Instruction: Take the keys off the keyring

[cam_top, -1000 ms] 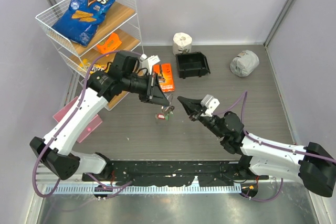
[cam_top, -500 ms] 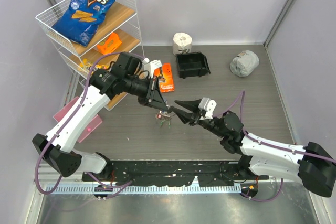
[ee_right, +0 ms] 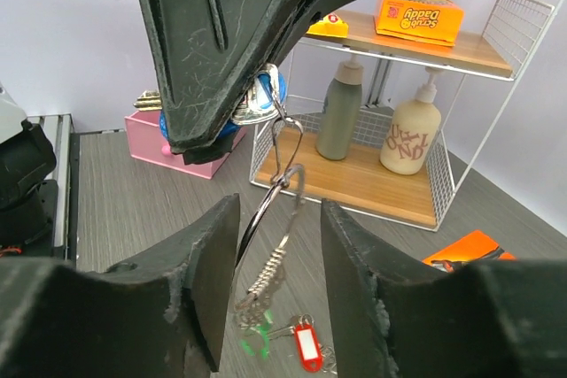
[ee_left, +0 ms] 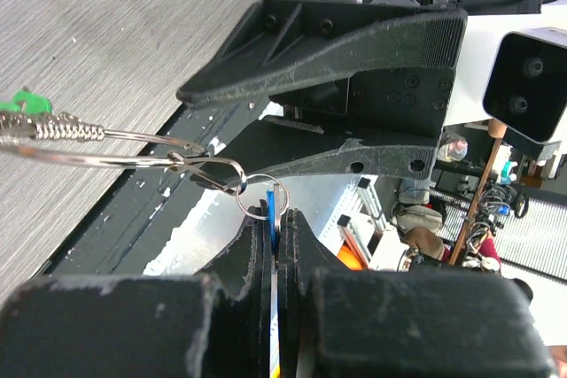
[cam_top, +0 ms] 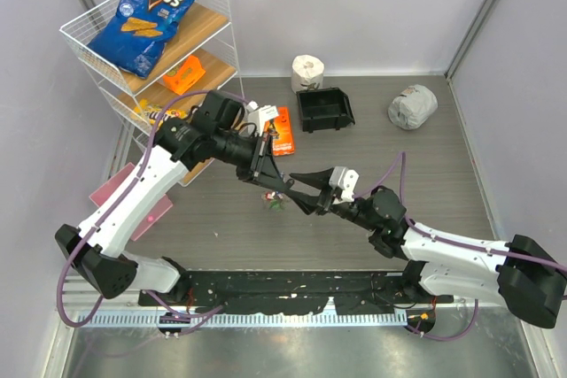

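Note:
The fingertips of my right gripper reach level with the keyring's upper end, which lies between them, so it is now time to close on the keyring.
My left gripper (ee_left: 273, 219) is shut on a blue-headed key (ee_left: 269, 208) and holds it above the table (cam_top: 221, 219). A small ring (ee_left: 261, 197) on that key links to the keyring (ee_right: 273, 205), a thin silver wire loop hanging below. A coiled spring, a green tag (ee_right: 254, 343) and a red tag (ee_right: 306, 346) with more keys dangle from it. My right gripper (ee_right: 279, 219) is open, one finger on each side of the hanging loop, not touching it. In the top view the two grippers meet tip to tip, left (cam_top: 275, 181) and right (cam_top: 299, 189), with the keys (cam_top: 273, 201) below.
A white wire shelf (cam_top: 84, 50) at the back left holds a Doritos bag (cam_top: 146, 11), an orange packet (cam_top: 183, 73) and bottles (ee_right: 341, 117). An orange packet (cam_top: 282, 130), a black bin (cam_top: 324, 109), a paper roll (cam_top: 307, 70) and a grey wad (cam_top: 413, 106) lie behind. A pink box (cam_top: 111, 190) lies left.
My right gripper has moved left and forward to the left gripper, so its open fingers now stand around the hanging keyring. The left gripper has barely moved and still holds the key.

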### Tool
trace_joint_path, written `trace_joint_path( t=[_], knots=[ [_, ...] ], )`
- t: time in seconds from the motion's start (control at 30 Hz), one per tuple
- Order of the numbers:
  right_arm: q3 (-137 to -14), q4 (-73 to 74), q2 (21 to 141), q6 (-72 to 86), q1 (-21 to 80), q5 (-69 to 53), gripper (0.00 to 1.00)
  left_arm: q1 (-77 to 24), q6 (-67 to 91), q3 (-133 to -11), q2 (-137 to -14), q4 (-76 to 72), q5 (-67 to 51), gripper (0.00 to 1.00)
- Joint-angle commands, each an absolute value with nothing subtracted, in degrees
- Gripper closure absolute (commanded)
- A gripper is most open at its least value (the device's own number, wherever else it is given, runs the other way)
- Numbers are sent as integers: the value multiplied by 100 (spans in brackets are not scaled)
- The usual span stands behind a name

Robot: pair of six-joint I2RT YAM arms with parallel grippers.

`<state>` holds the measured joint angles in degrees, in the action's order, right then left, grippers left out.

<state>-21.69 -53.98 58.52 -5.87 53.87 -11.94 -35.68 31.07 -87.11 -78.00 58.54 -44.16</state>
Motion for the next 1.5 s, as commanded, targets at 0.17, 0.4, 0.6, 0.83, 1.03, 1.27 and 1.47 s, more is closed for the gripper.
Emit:
trace_joint_path(
  t=[0.17, 0.4, 0.6, 0.83, 1.03, 1.27, 1.47],
  knots=[
    [-2373, -5836, 5888, -633, 5361, -1072, 46, -3788, 3375, -8710, -7752, 5362, -4685, 100],
    [-2391, -5889, 5906, -659, 5361, -1230, 59, -3929, 3454, -8578, -7699, 5247, -4667, 100],
    [-2443, -5783, 5898, -668, 5353, -1371, 75, -3937, 3498, -8517, -7612, 5203, -4649, 100],
    [-2382, -5774, 5810, -686, 5361, -1441, 83, -3937, 3498, -8534, -7585, 5212, -4641, 100],
    [-2382, -5774, 5836, -668, 5361, -1547, 71, -3937, 3472, -8613, -7594, 5256, -4667, 100],
    [-2434, -5722, 5880, -677, 5361, -1652, 80, -3937, 3454, -8596, -7559, 5291, -4685, 100],
    [-2426, -5669, 5836, -712, 5361, -1670, 91, -3946, 3445, -8578, -7559, 5291, -4685, 100]
  ],
)
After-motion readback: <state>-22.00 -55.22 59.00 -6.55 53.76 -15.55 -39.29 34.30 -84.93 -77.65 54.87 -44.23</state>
